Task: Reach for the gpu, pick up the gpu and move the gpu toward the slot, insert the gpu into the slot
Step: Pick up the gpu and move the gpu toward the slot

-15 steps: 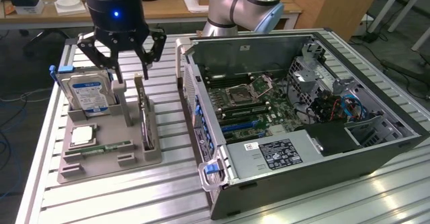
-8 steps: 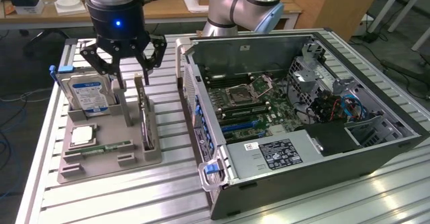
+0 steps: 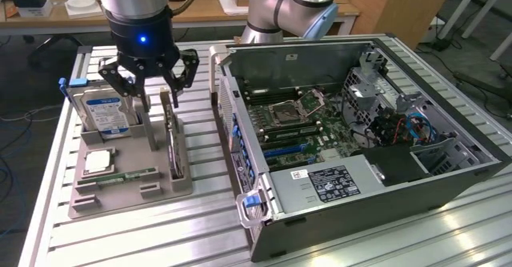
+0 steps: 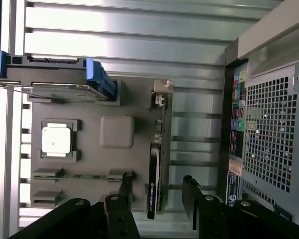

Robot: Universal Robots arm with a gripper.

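Observation:
The GPU's lower side is sunk in the grey holder [image 3: 177, 186], so I will next pinch the GPU by its upper edge [image 3: 165, 96] with my gripper.
The gpu [image 3: 172, 140] is a thin dark card standing on edge in a grey holder tray [image 3: 152, 186], its silvery bracket at the far end. My gripper [image 3: 156, 99] hangs above the card's nearer half, open, with one finger on either side of it. In the wrist view the gpu [image 4: 156, 172] runs lengthwise between my two black fingers [image 4: 124, 186], and my gripper [image 4: 157, 188] is not touching it. The open computer case [image 3: 360, 129] lies to the exterior view's right, and its motherboard shows blue and black slots [image 3: 286, 151].
On the same tray stand a blue-labelled silver hard drive [image 3: 105, 114], a square processor chip [image 3: 98, 161] and a small green memory stick [image 3: 120, 176]. The case's rear panel [image 4: 269, 124] is close beside the tray. The table is slatted aluminium [image 3: 144, 243]. The arm's base [image 3: 280, 9] rises behind the case.

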